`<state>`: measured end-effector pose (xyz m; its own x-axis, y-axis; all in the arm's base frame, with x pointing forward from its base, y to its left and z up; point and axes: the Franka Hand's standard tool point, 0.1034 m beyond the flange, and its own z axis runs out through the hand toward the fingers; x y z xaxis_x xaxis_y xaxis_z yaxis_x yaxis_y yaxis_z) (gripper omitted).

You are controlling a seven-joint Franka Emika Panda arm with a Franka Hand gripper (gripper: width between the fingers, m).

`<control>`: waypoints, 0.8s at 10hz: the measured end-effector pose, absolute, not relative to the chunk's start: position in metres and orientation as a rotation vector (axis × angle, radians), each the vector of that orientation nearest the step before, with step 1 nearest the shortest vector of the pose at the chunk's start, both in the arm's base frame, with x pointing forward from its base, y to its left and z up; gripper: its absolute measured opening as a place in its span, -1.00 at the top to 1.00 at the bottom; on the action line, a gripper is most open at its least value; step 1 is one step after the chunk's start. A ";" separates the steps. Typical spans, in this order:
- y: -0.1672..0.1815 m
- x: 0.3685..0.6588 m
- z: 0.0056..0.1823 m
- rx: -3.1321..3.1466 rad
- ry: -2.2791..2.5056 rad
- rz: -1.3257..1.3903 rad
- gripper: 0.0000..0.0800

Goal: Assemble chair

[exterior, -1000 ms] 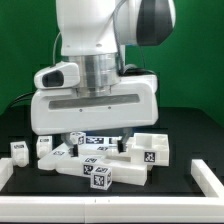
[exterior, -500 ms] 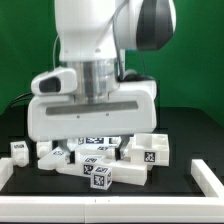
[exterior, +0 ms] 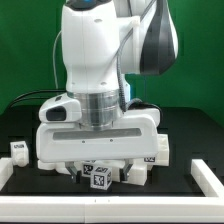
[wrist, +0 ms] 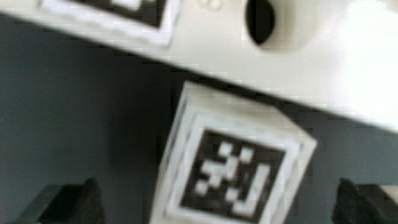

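Note:
My gripper should close on the tagged block (exterior: 100, 180) (wrist: 231, 170) now, because my open fingers are level with the sides of the block.
The chair's white tagged pieces lie on the black table, mostly hidden behind my hand in the exterior view. A tagged block (exterior: 100, 180) shows just under the hand, with another piece (exterior: 136, 172) to its right, a box-like piece (exterior: 158, 150) behind, and a small piece (exterior: 18, 150) at the exterior view's left. My gripper (exterior: 99, 170) is low over the block. In the wrist view the gripper (wrist: 217, 205) is open, its dark fingertips (wrist: 68, 203) wide apart on either side of a tagged white piece (wrist: 231, 165). A larger white piece with a round hole (wrist: 267, 40) lies beyond it.
The table's white raised border (exterior: 210, 175) runs along the front and both sides. A green backdrop stands behind the arm. Cables hang behind the arm at the back.
The arm has come down. The hand now sits low over the cluster of pieces and hides most of them, which lay in full view before.

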<state>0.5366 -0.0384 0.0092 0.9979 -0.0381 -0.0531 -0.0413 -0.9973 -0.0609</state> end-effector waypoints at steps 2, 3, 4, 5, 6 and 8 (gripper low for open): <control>-0.039 0.534 0.008 -3.078 0.071 0.088 -0.62; -0.038 0.534 0.008 -3.078 0.070 0.089 -0.32; -0.038 0.534 0.008 -3.078 0.069 0.089 -0.32; -0.038 0.534 0.007 -3.078 0.069 0.089 0.13; -0.038 0.534 0.007 -3.078 0.069 0.089 0.30; -0.040 0.546 0.021 -3.077 -0.009 0.078 0.30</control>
